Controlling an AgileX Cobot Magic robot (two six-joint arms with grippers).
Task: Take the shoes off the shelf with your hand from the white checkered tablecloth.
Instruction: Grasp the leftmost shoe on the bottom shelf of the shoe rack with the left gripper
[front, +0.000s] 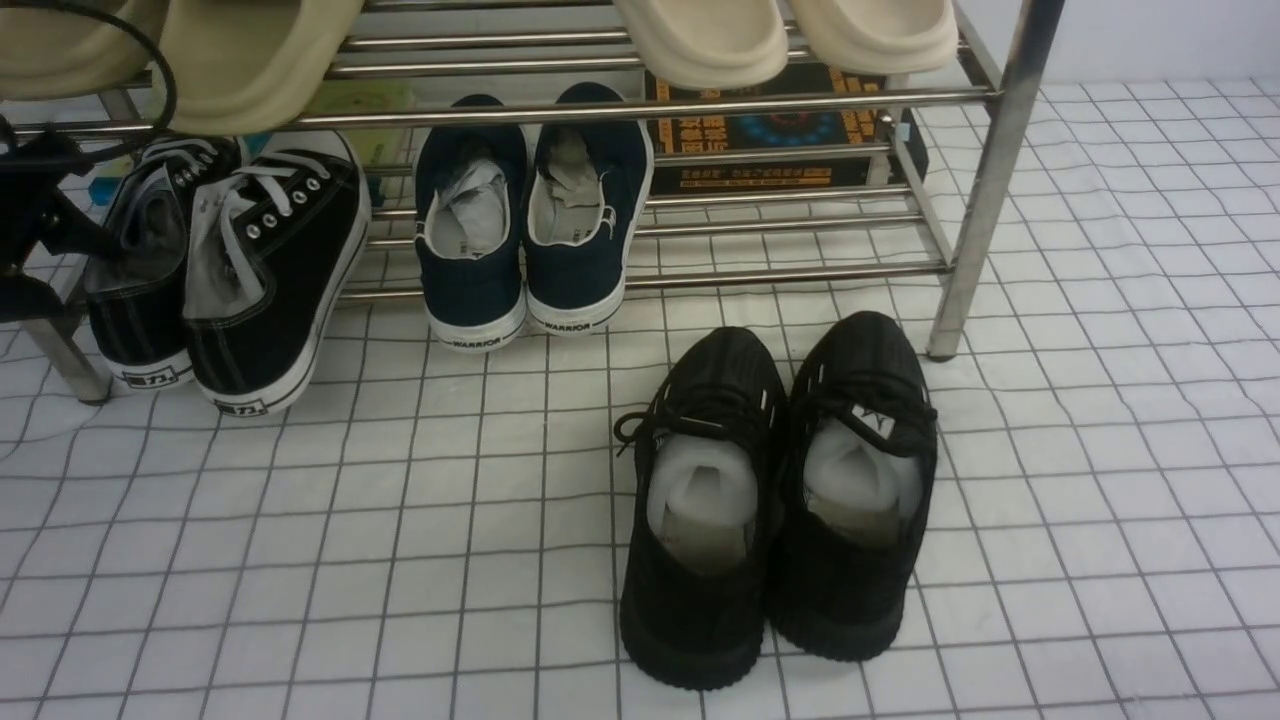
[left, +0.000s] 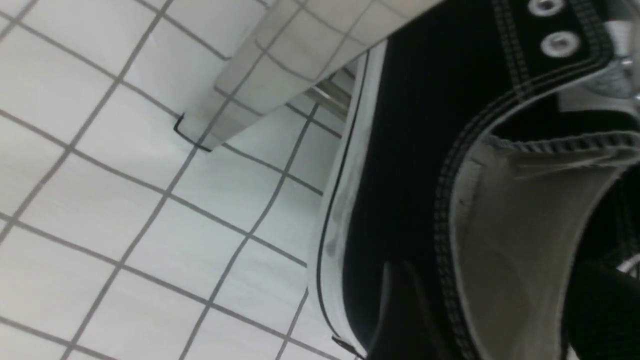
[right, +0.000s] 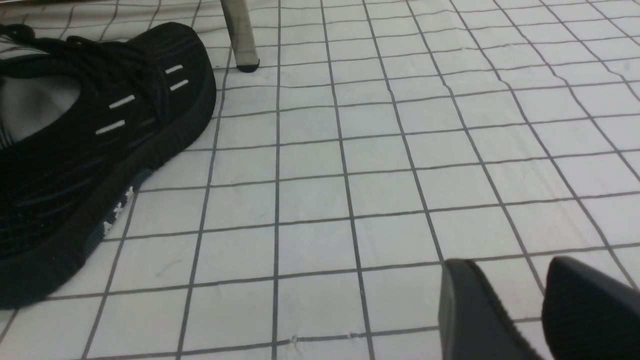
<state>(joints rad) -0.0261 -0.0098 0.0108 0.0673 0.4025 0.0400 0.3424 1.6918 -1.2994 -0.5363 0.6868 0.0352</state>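
Observation:
Next, my left gripper should grab the heel collar (left: 456, 282) of the black canvas shoes, to take them off the shelf.
The black canvas shoes (front: 230, 270) with white laces and soles lean on the shelf's (front: 990, 190) lowest bars at the left, heels down on the white checkered tablecloth (front: 400, 560). My left gripper (front: 60, 240), black with looping cables, is at the left shoe's outer side. In the left wrist view the gripper (left: 500, 280) is open and straddles that shoe (left: 400, 175): one finger (left: 400, 315) is outside its side wall, the other over the grey lining. My right gripper (right: 520, 272) is open and empty, low over the cloth (right: 350, 175), out of the front view.
Navy WARRIOR slip-ons (front: 530, 220) lean on the same bars mid-shelf. All-black knit sneakers (front: 780, 500) stand on the cloth in front, near the shelf's right post. Beige slippers (front: 700, 40) sit on the upper tier. A dark box (front: 780, 130) stands behind the shelf.

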